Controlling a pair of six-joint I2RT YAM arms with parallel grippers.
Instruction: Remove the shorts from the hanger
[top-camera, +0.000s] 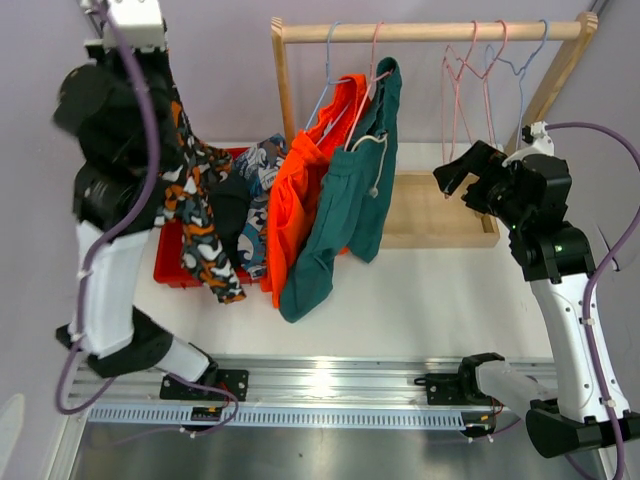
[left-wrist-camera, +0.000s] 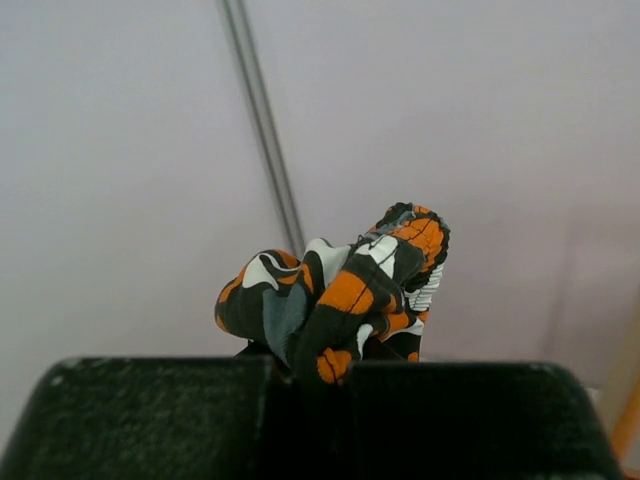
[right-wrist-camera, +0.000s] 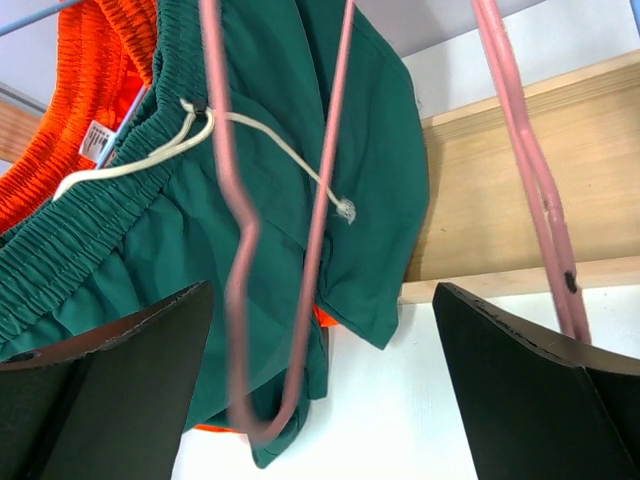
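Note:
I should next grip the teal shorts' pink hanger by its side arm below the hook (top-camera: 368, 92) with my right gripper. This leaves the waistband free for removing the shorts.
My left gripper (left-wrist-camera: 312, 372) is raised high at the far left and is shut on the orange-black-white print shorts (top-camera: 200, 215), which hang down over a red bin (top-camera: 168, 262). Bright orange shorts (top-camera: 298, 195) hang from a blue hanger (top-camera: 328, 75). Dark teal shorts (top-camera: 350, 205) hang from a pink hanger (top-camera: 372, 60) on the wooden rack (top-camera: 430, 32). My right gripper (top-camera: 463, 172) stands open beside the empty hangers (top-camera: 490, 75). In the right wrist view a blurred empty pink hanger (right-wrist-camera: 290, 250) hangs in front of the teal shorts (right-wrist-camera: 300, 120), between the fingers (right-wrist-camera: 110, 390).
Near-black shorts (top-camera: 228, 210) and blue-white print shorts (top-camera: 258, 175) lie in the red bin. The rack's wooden base (top-camera: 440, 215) rests on the white table (top-camera: 420, 300). A second pink hanger (right-wrist-camera: 530, 190) hangs close to my right finger. The rack's posts rise at both ends.

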